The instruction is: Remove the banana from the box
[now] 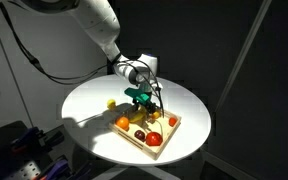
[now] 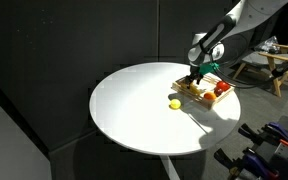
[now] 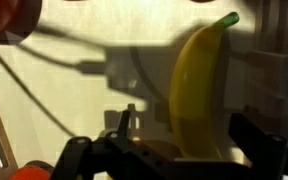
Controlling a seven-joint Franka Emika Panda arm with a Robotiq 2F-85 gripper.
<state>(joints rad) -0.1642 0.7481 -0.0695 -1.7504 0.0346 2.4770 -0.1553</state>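
My gripper needs to close on the banana now, because in the wrist view its fingers reach down on either side of the banana.
The banana is yellow with a green tip. In the wrist view it lies lengthwise between my jaws, close to the camera. My gripper is open around it: the right finger is at the banana's side and a gap remains at the left finger. In both exterior views the gripper is low over the far part of the pale wooden box. The banana itself is visible under the gripper in both of those views.
The box holds an orange fruit, a red fruit and other small fruits. A small round yellow fruit lies on the round white table outside the box. Dark curtains stand behind.
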